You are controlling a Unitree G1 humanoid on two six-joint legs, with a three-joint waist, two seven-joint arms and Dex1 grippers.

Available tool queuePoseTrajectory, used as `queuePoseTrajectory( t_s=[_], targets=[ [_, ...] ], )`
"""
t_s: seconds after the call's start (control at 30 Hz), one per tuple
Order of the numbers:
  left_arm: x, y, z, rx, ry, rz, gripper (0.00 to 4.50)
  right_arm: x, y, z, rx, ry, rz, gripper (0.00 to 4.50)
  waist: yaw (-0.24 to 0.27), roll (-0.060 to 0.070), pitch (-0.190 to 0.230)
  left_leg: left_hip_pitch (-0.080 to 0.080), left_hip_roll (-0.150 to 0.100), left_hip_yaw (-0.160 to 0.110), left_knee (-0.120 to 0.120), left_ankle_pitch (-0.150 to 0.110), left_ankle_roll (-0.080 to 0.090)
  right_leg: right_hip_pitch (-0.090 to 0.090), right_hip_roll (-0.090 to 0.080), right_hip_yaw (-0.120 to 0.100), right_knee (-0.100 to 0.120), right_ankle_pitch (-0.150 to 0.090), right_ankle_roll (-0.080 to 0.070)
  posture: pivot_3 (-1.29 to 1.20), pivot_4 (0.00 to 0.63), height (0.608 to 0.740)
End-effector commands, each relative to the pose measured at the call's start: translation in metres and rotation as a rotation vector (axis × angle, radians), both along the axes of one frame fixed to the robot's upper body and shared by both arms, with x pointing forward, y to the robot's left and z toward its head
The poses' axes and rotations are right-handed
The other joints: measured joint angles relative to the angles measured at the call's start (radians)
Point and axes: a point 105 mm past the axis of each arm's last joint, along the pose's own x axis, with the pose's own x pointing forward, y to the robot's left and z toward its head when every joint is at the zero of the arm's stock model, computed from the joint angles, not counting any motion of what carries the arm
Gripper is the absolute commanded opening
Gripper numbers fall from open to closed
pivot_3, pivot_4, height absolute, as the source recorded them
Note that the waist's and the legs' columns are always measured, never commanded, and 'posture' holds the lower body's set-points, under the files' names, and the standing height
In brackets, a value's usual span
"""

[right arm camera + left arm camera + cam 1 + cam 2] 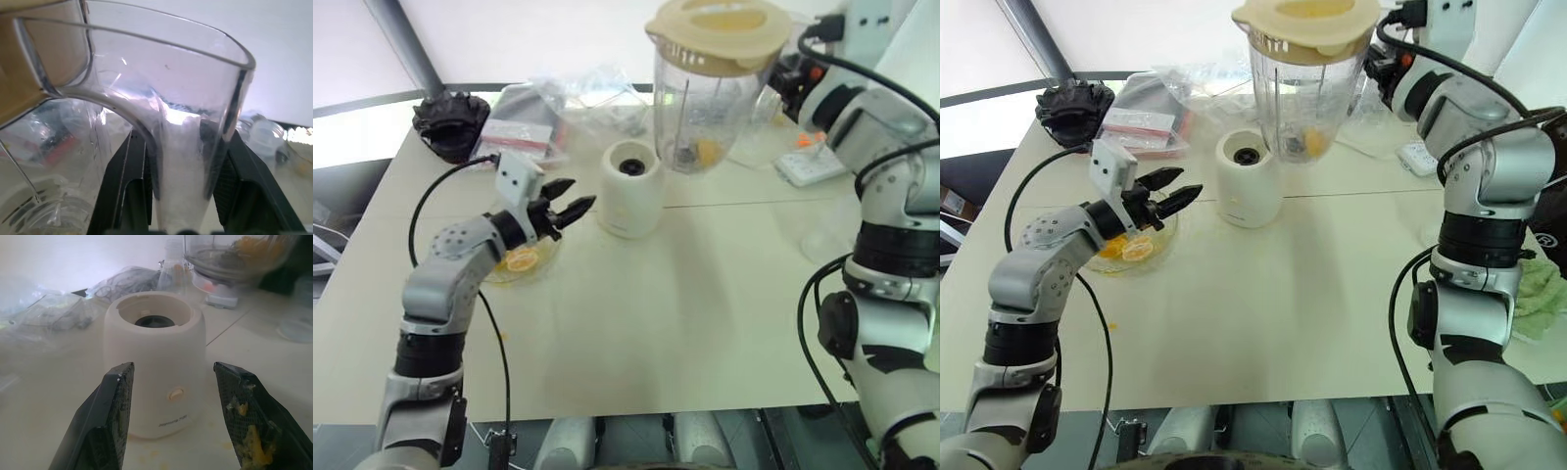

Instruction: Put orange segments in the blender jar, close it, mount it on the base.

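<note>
The blender jar's bottom [690, 162] hangs beside and above the white base's dark socket [631, 167], so my right gripper should move the jar about 11 cm across, over the socket, and lower it about 5 cm before opening.
The blender jar [705, 108] hangs in the air over the back of the table with its cream lid [717, 34] on. Orange segments [708, 150] lie at its bottom by the blade hub. My right gripper [183, 161] is shut on the jar's clear handle [181, 147], one finger on each side. The white base [631, 188] stands on the table below and left of the jar, its dark socket facing up. My left gripper [579, 194] is open and level, pointing at the base from its left. Orange pulp sticks to one fingertip [252, 445].
Under my left wrist sits a shallow glass bowl [540, 264] with orange segments [521, 259]. Behind it lie plastic bags [558, 108] and a black object [450, 122]. A white power strip [813, 162] is at the back right, a green cloth [1542, 294] off the right edge.
</note>
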Motion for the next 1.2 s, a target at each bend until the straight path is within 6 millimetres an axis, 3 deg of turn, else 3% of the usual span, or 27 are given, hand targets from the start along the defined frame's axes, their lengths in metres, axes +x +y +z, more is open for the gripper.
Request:
queuePoseTrajectory(
  t_s=[0.03,0.1,0.17,0.27,0.4,0.6,0.77,1.2],
  targets=[
    [-0.004,0.002,0.01,-0.001,-0.04,0.003,2.67,-0.009,-0.002,0.028,0.005,-0.108,0.002,0.98,0.001,0.0,0.0,0.0,0.0,0.0,0.0,0.0,0.0,0.0,0.0,0.0,0.001,0.0,0.0,0.0,0.15,0.74],
    [-0.005,-0.009,0.007,-0.052,-0.044,0.029,2.67,0.009,0.025,0.058,0.06,-0.151,0.029,0.98,-0.005,0.001,0.0,0.0,0.0,0.0,0.001,0.0,0.0,0.0,0.0,0.0,0.001,0.0,0.0,0.0,0.15,0.74],
    [-0.006,-0.015,0.006,-0.084,-0.048,0.047,2.67,0.018,0.045,0.076,0.081,-0.173,0.053,0.98,-0.022,0.003,0.003,0.003,-0.001,0.005,0.002,0.001,0.0,-0.001,0.0,0.004,0.003,0.003,-0.002,0.0,0.15,0.74],
    [-0.007,-0.017,0.006,-0.09,-0.054,0.056,2.67,0.025,0.051,0.082,0.086,-0.182,0.055,0.98,-0.027,0.0,0.004,0.002,0.001,0.004,-0.001,0.004,0.001,-0.003,0.004,0.005,0.004,0.005,-0.003,0.0,0.15,0.74],
    [-0.012,-0.023,0.002,-0.078,-0.067,0.058,2.67,0.037,0.077,0.091,0.103,-0.192,0.095,0.98,-0.026,0.001,0.004,0.002,0.002,0.003,-0.001,0.007,-0.003,-0.003,0.005,0.005,0.003,0.005,-0.004,0.0,0.15,0.74],
    [-0.013,-0.021,0.004,-0.078,-0.083,0.077,2.67,0.051,0.095,0.078,0.108,-0.158,0.124,0.98,-0.025,0.001,0.004,0.002,0.001,0.005,-0.001,0.006,-0.003,-0.003,0.004,0.007,0.003,0.005,-0.004,0.0,0.15,0.74],
    [-0.013,-0.02,0.005,-0.082,-0.089,0.09,2.67,0.061,0.097,0.054,0.062,-0.114,0.112,0.98,-0.027,0.001,0.004,0.001,0.001,0.005,-0.001,0.008,-0.005,-0.004,0.004,0.007,0.003,0.005,-0.004,0.0,0.15,0.74],
    [-0.013,-0.019,0.004,-0.064,-0.086,0.095,2.67,0.056,0.098,0.017,0.035,-0.03,0.123,0.98,-0.03,0.001,0.004,0.001,0.001,0.005,-0.001,0.007,-0.005,-0.004,0.005,0.008,0.005,0.005,-0.004,0.0,0.15,0.74]
  ],
)
